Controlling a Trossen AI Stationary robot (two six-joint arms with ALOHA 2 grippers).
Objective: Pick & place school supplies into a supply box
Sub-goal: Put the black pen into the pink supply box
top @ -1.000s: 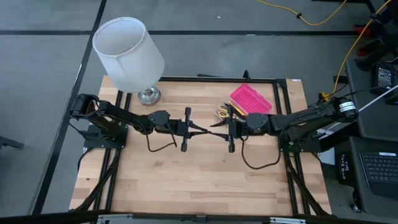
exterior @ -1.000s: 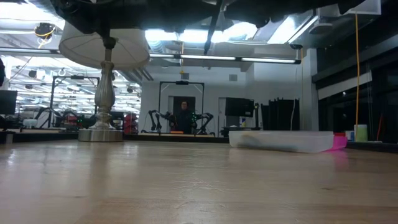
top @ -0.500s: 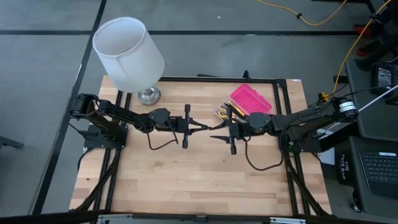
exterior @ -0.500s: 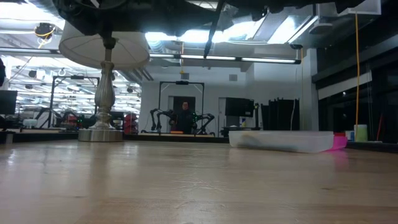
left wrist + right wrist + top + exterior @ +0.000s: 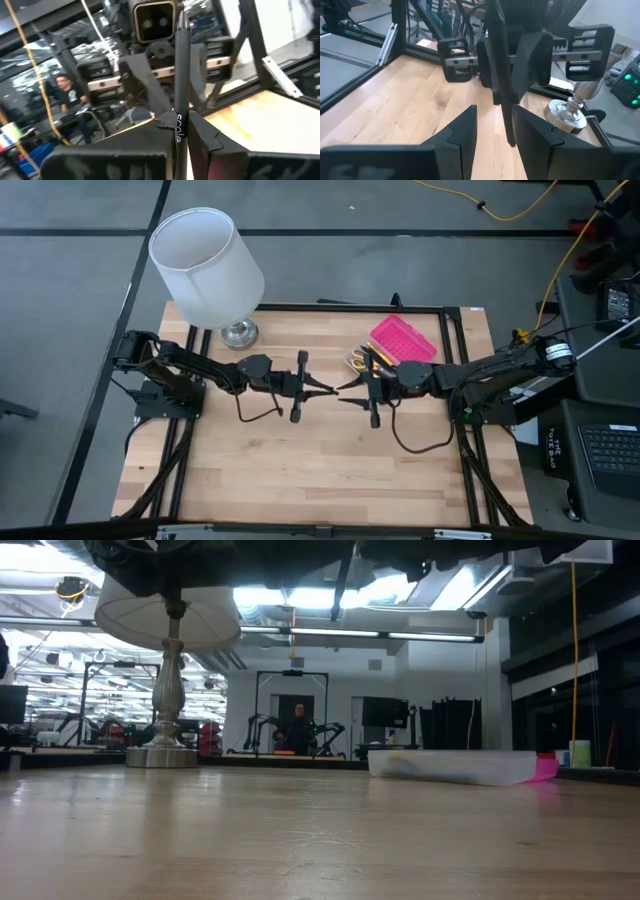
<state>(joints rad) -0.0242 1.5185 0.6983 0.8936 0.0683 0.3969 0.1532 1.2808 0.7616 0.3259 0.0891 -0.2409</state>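
Note:
My right gripper takes hold of the black pen by its body (image 5: 507,119) next, to place the pen into the supply box.
My left gripper (image 5: 325,387) is over the middle of the table, high above it, shut on a black pen (image 5: 180,60). The pen also shows as a thin dark stick in the low view (image 5: 344,585), slanting down from the top. My right gripper (image 5: 345,392) faces the left one and is open. In the right wrist view its fingers stand on either side of the pen's lower end (image 5: 506,120); I cannot tell whether they touch it. The supply box (image 5: 365,360) rests on the table at the far right, scissors and pens inside its clear base, its pink lid (image 5: 403,340) open beside it. My left gripper pinches the pen's barrel at its printed part (image 5: 178,119) between its two fingers. The fingers come level from the table's left and lie across the pen. The pen stands about upright, slightly tilted, with its long end (image 5: 181,20) above the fingers, lifted clear of the table.
A lamp with a white shade (image 5: 207,265) and a metal foot (image 5: 238,333) stands at the table's far left corner. Bare wooden tabletop (image 5: 300,470) lies near and below both grippers. A black frame (image 5: 450,315) runs round the table's edges.

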